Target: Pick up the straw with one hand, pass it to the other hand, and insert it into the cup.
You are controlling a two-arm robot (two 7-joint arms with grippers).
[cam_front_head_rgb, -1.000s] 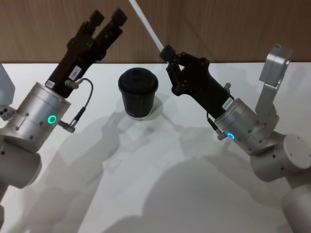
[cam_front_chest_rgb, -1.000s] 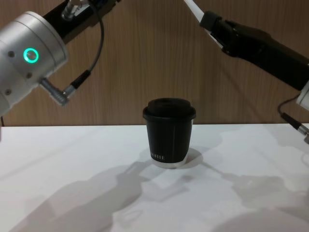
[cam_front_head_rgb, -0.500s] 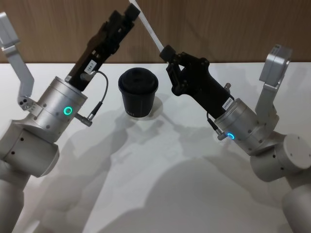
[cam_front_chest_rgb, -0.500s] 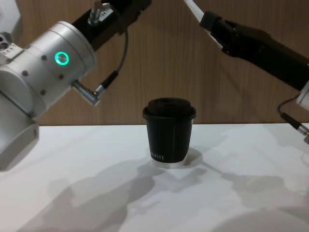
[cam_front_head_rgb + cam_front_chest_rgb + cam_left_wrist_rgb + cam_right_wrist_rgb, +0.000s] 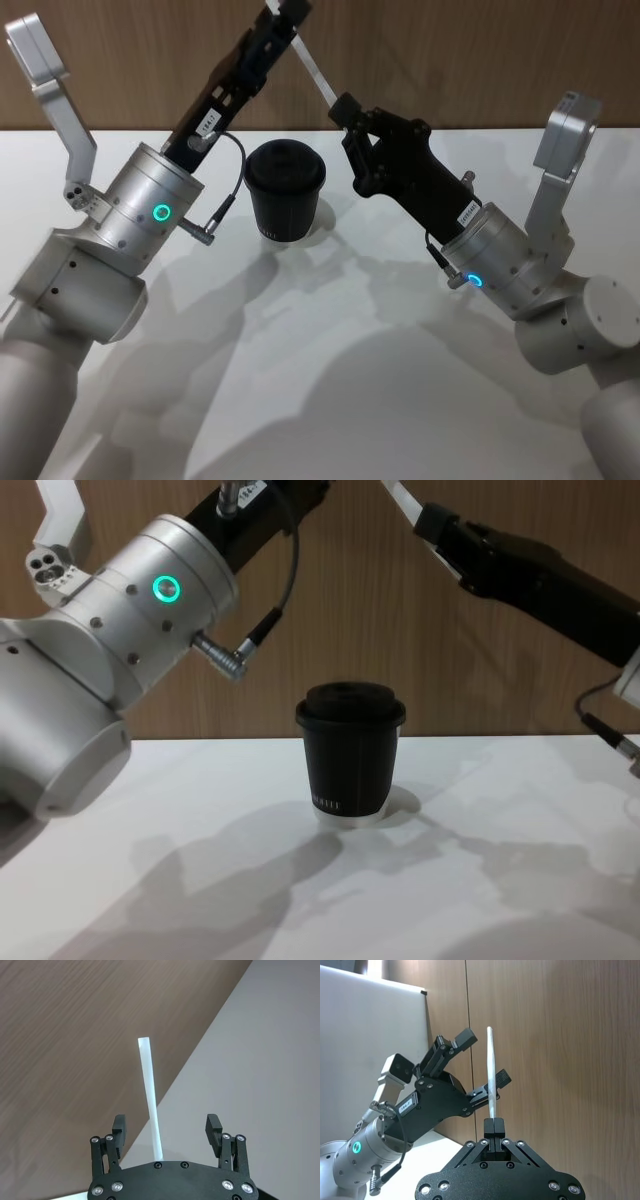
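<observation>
My left gripper should grab the straw by its middle (image 5: 300, 48) next. The straw's end in my right gripper will then stay free to go into the cup (image 5: 284, 190).
My right gripper (image 5: 345, 108) is shut on the lower end of the white straw (image 5: 315, 72) and holds it slanted in the air, above and behind the black lidded cup (image 5: 284, 190). In the right wrist view the straw (image 5: 490, 1065) rises straight out of the shut right gripper (image 5: 493, 1122). My left gripper (image 5: 285, 12) is open, and in the left wrist view the straw (image 5: 150, 1095) runs between its spread fingers (image 5: 119, 1125) without touching them. The cup (image 5: 350, 755) stands upright on the table, below both grippers.
The white table (image 5: 330, 380) ends at a wood-panelled wall behind the cup. A thin dark cable with a metal plug (image 5: 225, 660) loops off my left wrist, close to the cup's left side. Both forearms slant inward above the table.
My left arm has swung in toward the middle and forward. Its open fingers, which were apart from the straw, now stand on either side of its upper part. The right arm and cup have not moved.
</observation>
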